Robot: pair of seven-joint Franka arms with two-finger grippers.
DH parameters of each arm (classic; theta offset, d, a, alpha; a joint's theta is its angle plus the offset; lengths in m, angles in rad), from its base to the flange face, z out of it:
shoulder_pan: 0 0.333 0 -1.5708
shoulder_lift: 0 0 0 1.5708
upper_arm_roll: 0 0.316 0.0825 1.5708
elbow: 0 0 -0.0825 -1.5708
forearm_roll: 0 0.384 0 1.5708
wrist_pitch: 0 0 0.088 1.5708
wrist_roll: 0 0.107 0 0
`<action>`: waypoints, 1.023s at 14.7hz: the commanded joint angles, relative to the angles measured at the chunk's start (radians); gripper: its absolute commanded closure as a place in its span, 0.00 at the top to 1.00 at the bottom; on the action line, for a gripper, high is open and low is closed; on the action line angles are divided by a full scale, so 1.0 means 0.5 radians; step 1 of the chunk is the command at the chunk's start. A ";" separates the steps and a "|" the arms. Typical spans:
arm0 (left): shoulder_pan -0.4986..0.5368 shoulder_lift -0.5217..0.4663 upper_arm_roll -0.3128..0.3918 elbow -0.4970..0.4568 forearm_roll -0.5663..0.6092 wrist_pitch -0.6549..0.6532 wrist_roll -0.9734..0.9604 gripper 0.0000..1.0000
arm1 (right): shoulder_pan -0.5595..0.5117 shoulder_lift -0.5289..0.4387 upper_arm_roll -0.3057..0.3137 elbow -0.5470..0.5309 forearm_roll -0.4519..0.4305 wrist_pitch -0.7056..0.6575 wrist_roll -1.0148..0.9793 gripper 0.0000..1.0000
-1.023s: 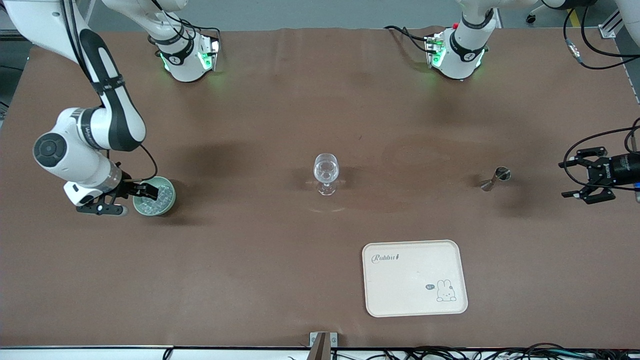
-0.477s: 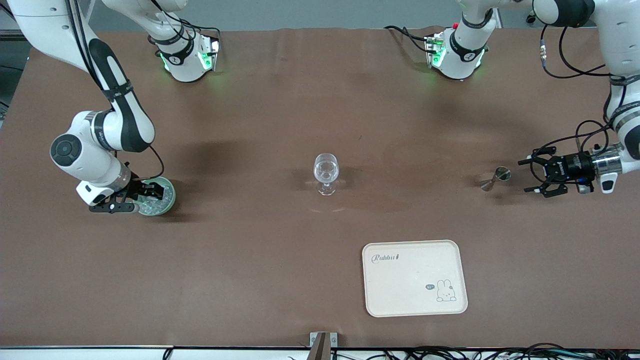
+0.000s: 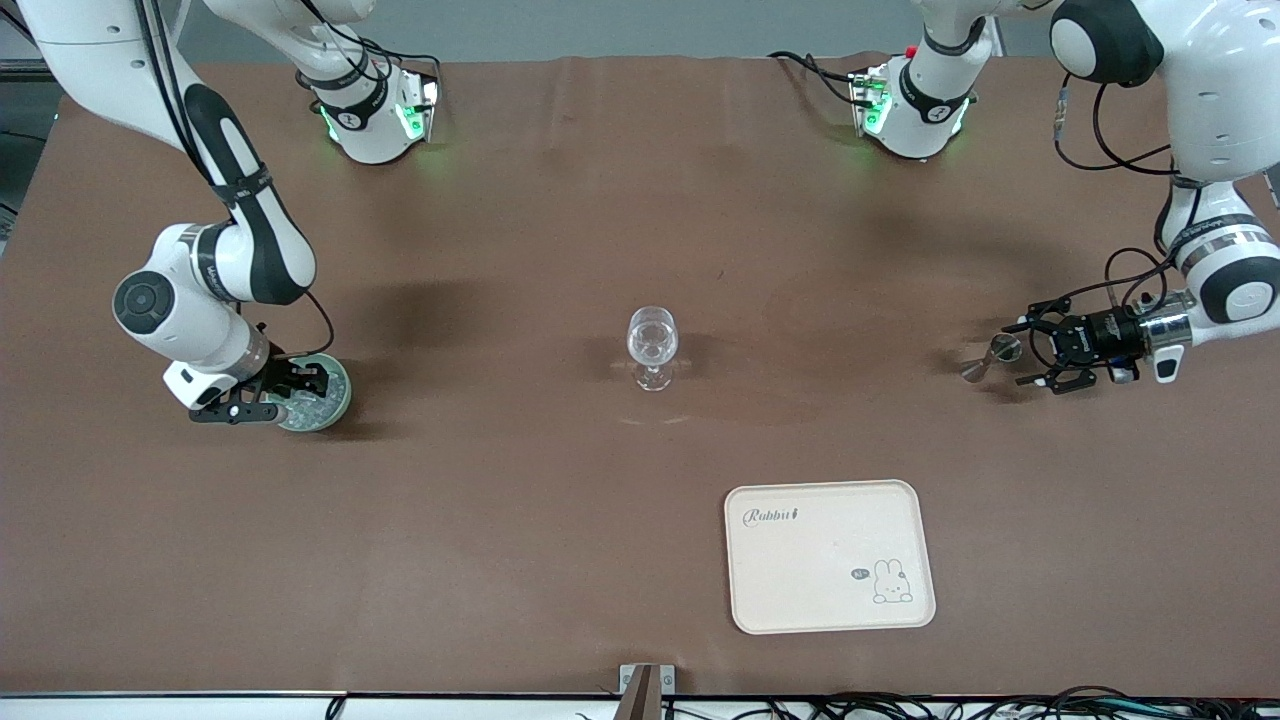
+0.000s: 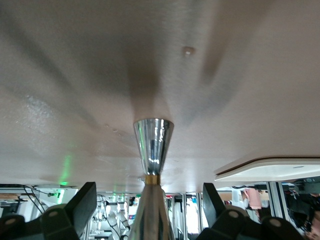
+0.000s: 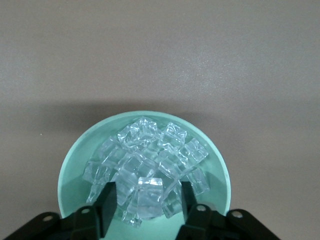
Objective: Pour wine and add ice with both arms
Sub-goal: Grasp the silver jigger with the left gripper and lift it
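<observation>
The left gripper grabs the small metal jigger by its narrow middle (image 4: 152, 179) next, to pour wine into the clear stemmed glass.
A pale green bowl (image 3: 318, 398) holding the ice (image 5: 150, 160) stands toward the right arm's end of the table. My right gripper (image 3: 298, 392) is low in the bowl; in the right wrist view it (image 5: 147, 206) is open, with its fingers on either side of one clear cube (image 5: 149, 196). A small metal jigger (image 3: 990, 358) stands toward the left arm's end. My left gripper (image 3: 1022, 352) is level with it and open; in the left wrist view (image 4: 148, 195) the jigger (image 4: 153, 145) stands between the spread fingers without touching them. A clear stemmed glass (image 3: 652, 345) stands mid-table.
A cream tray with a rabbit print (image 3: 830, 555) lies nearer to the front camera than the glass and the jigger; its edge shows in the left wrist view (image 4: 270, 170). The arms' bases (image 3: 375, 110) (image 3: 915, 105) stand along the table's back edge.
My left gripper has moved in from the table's end until its open fingers stand around the jigger. My right gripper has shifted a little and sunk lower into the ice bowl.
</observation>
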 commanded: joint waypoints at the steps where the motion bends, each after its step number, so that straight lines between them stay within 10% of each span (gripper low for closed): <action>1: -0.041 -0.021 -0.005 -0.053 -0.093 0.025 0.040 0.93 | -0.018 -0.013 0.012 -0.035 0.012 0.032 -0.033 0.50; 5: -0.038 -0.012 -0.020 -0.059 -0.145 0.037 0.043 0.63 | -0.021 0.000 0.012 -0.032 0.012 0.032 -0.033 0.45; 15: -0.038 0.028 -0.048 -0.080 -0.240 0.043 0.022 0.49 | -0.021 0.006 0.012 -0.035 0.012 0.023 -0.033 0.42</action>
